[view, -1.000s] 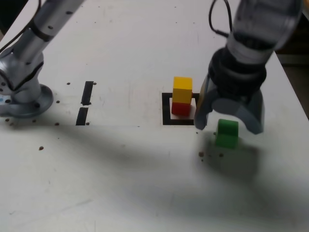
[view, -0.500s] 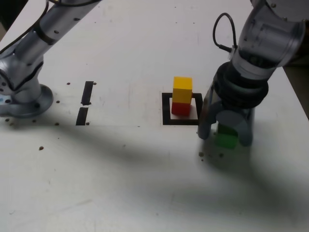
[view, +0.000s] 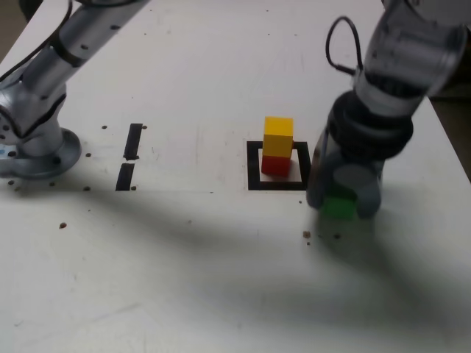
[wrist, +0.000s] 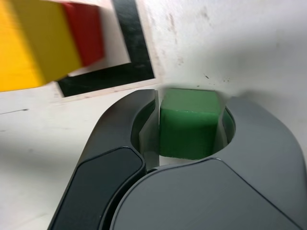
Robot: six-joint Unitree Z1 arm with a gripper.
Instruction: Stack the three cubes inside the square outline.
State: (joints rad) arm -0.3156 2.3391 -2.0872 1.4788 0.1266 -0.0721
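The green cube (view: 339,208) is outside the outline, short of the yellow cube's top. My gripper should lift it about 7 cm and move it about 11 cm across, onto that top, before letting it go.
The yellow cube (view: 278,134) sits on the red cube (view: 276,166) inside the square outline (view: 254,166) of black tape. Just to the exterior view's right of the outline, outside it, the green cube (view: 339,208) rests between my gripper's fingers. My gripper (view: 342,206) points down and is shut on the green cube. In the wrist view the green cube (wrist: 188,124) fills the gap between the dark jaws of my gripper (wrist: 191,100). The yellow cube (wrist: 33,43), the red cube (wrist: 86,31) and a corner of the outline (wrist: 129,43) lie just beyond it.
Two short black tape strips (view: 133,141) (view: 125,177) lie at the exterior view's left. The arm's base (view: 37,151) stands at the left edge. Small dark specks (view: 309,235) dot the white table near the gripper. The table's edge (view: 450,132) runs close on the right.
My gripper has come down from above the green cube and its fingers have drawn in around it. The green cube has shifted slightly toward the outline.
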